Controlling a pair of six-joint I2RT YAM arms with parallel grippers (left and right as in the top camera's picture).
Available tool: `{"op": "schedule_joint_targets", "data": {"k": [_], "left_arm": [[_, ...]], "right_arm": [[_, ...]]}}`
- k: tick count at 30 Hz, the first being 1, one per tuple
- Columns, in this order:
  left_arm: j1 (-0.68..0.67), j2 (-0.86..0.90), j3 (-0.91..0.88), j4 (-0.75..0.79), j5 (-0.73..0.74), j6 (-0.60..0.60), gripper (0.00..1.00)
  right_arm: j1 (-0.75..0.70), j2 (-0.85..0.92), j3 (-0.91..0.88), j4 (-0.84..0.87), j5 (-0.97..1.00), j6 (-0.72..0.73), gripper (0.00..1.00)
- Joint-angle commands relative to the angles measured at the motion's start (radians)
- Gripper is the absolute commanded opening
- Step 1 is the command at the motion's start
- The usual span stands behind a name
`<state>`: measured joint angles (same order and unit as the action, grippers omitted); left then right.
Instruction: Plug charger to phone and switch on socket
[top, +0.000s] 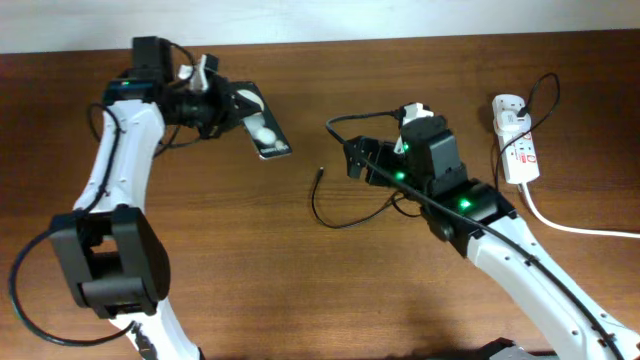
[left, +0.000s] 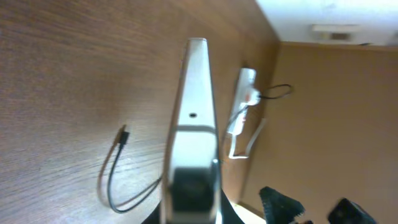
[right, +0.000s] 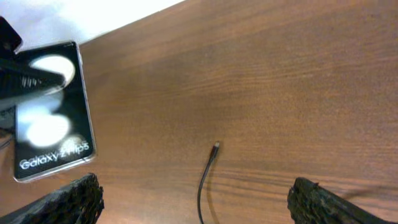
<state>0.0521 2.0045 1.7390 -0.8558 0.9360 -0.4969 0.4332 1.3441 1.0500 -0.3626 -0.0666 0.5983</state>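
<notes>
My right gripper will next grip the charger cable just behind its tip (top: 317, 181), so that the cable's tip stays exposed and can plug into the phone (top: 266, 132).
The phone (top: 266, 132) is a black slim handset with two white glare spots. My left gripper (top: 236, 104) is shut on its far end and holds it at the table's back left. In the left wrist view the phone (left: 195, 106) shows edge-on between the jaws. In the right wrist view the phone (right: 53, 112) shows its face with white lettering. The charger (top: 322, 205) is a thin black cable looping on the table, its tip (right: 215, 147) free and apart from the phone. My right gripper (right: 199, 200) is open and empty, just right of the tip. The socket (top: 515, 140) lies at the far right.
A thick white cord (top: 570, 226) runs from the socket off the right edge. The socket also shows in the left wrist view (left: 244, 102), beyond the phone. Bare wooden table lies between the phone and the cable tip.
</notes>
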Motion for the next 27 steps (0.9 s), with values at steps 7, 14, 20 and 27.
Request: {"op": "schedule_joint_targets", "data": {"k": [7,14,20,27], "left_arm": [[0.048,-0.028,0.007,-0.017,0.14,0.017,0.0],[0.105,-0.028,0.007,-0.017,0.081,0.017,0.0],[0.169,-0.028,0.007,-0.022,0.067,0.021,0.0],[0.169,-0.028,0.006,-0.067,0.032,0.029,0.0]], "right_arm": [[-0.003,0.327,0.496,-0.501,-0.099,-0.183,0.99],[-0.003,0.432,0.56,-0.488,-0.155,-0.171,0.99],[0.01,0.442,0.443,-0.389,-0.113,0.031,0.74],[0.067,0.564,0.426,-0.294,-0.114,0.074,0.57]]}}
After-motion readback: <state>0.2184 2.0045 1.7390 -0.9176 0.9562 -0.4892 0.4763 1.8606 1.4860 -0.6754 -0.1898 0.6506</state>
